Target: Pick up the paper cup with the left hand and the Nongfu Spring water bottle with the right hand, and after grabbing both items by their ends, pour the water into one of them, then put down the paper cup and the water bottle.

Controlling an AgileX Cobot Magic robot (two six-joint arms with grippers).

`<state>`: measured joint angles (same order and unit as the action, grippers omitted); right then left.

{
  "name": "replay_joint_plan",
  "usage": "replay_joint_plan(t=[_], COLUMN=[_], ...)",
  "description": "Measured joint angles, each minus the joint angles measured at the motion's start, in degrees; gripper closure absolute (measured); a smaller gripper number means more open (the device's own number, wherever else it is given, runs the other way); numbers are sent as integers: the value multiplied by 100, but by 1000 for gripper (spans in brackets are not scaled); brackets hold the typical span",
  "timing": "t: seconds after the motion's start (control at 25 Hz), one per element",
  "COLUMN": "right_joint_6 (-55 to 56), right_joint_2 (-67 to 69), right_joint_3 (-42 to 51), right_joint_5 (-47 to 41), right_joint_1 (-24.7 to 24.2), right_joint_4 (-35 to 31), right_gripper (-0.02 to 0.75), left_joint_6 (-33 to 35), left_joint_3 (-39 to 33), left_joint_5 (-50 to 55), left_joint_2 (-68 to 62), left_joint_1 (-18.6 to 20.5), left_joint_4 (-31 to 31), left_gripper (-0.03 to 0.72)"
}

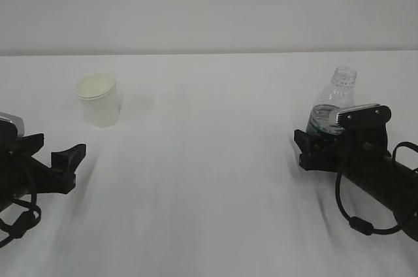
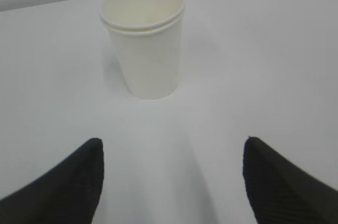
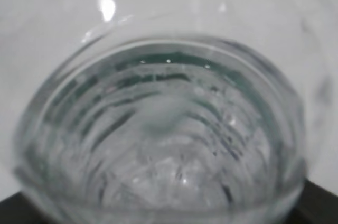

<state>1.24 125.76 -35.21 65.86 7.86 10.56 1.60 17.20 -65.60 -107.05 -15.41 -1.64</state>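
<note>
Next, my left gripper grabs the paper cup by its lower part (image 1: 100,112), so the paper cup's open rim (image 1: 96,78) stays free to receive the water.
The white paper cup (image 1: 98,99) stands upright on the table, back left. In the left wrist view the paper cup (image 2: 145,44) is ahead of my left gripper (image 2: 172,150), which is open and empty, with a gap of bare table between them. The clear Nongfu Spring water bottle (image 1: 336,97) stands capless at the right, its green label low down. My right gripper (image 1: 323,136) reaches around its lower part. In the right wrist view the bottle (image 3: 163,129) fills the picture, with water (image 3: 174,176) in it. Only dark finger corners (image 3: 323,204) show, so contact is unclear.
The white table (image 1: 209,179) runs back to a pale wall. The left gripper (image 1: 55,159) is raised above the table near the front left edge. A black cable (image 1: 356,221) loops under the right arm.
</note>
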Motion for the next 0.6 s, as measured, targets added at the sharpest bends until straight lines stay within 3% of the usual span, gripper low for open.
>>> replay_joint_plan(t=[0.6], right_joint_6=[0], right_joint_2=[-417], right_joint_3=[142], right_joint_5=[-153], right_joint_1=[0], right_joint_4=[278], right_gripper=[220], left_joint_6=[0], left_joint_3=[65], left_joint_5=[0], left_joint_2=[-188], left_joint_1=[0], left_joint_4=[-175], left_gripper=[100])
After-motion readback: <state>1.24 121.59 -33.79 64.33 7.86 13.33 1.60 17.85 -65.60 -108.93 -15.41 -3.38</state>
